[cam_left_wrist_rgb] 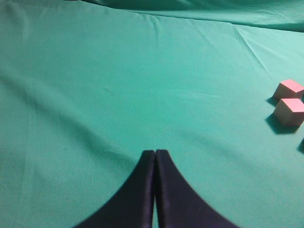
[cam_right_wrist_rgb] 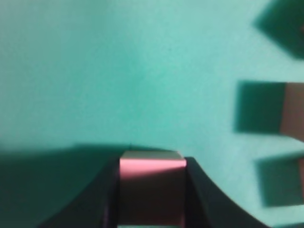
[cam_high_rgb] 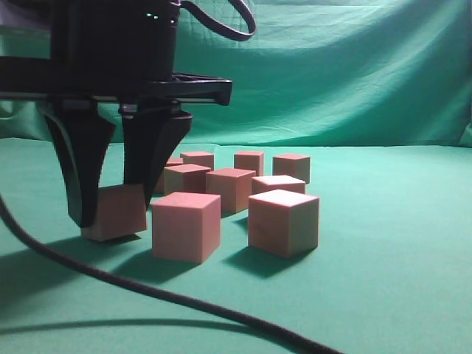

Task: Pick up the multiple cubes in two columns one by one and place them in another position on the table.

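My right gripper will release the pink cube now, as the cube's base is over the green cloth beside its shadow and the cube would stand if I opened.
My right gripper (cam_high_rgb: 110, 210) stands at the left of the exterior view, shut on a pink wooden cube (cam_high_rgb: 118, 223) held low at the green cloth. I cannot tell whether the cube touches the cloth. The right wrist view shows the same cube (cam_right_wrist_rgb: 152, 190) between the black jaws (cam_right_wrist_rgb: 152, 164). Several more pink cubes lie in a loose cluster to its right, the nearest two (cam_high_rgb: 186, 225) (cam_high_rgb: 284, 221) in front. My left gripper (cam_left_wrist_rgb: 155, 153) is shut and empty over bare cloth, with two cubes (cam_left_wrist_rgb: 289, 88) (cam_left_wrist_rgb: 289, 110) far to its right. It does not show in the exterior view.
A black cable (cam_high_rgb: 147, 291) runs across the cloth in the foreground. A green cloth backdrop (cam_high_rgb: 354, 74) hangs behind the table. Edges of other cubes (cam_right_wrist_rgb: 292, 111) show at the right of the right wrist view.
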{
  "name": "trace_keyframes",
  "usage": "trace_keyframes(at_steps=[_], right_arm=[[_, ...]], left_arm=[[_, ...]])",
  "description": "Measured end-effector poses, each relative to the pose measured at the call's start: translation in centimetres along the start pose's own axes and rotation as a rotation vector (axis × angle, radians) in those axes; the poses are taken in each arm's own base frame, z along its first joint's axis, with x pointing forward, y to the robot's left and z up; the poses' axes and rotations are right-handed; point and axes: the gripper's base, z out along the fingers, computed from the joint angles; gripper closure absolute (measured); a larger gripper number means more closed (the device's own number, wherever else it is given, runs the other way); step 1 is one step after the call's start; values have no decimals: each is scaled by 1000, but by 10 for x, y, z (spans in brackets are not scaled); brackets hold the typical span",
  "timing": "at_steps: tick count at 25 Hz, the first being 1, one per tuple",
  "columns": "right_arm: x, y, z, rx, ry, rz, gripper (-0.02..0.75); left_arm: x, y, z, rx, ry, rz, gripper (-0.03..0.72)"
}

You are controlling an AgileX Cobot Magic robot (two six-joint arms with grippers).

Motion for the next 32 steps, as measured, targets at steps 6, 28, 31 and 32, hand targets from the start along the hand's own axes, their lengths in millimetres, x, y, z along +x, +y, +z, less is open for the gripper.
trace_keyframes(at_steps=[6,28,31,32], right_arm=[[0,0,0,-1,-2,-14,484],[-58,0,-180,-49,-267,-5,694],[-42,-6,-230,-63,-368,-7,738],[-34,-8,-247,-67,-401,-15,738]], left_arm=[[0,0,0,0,0,0,688],[0,0,0,0,0,0,688],[0,0,0,0,0,0,688],[0,0,0,0,0,0,688]])
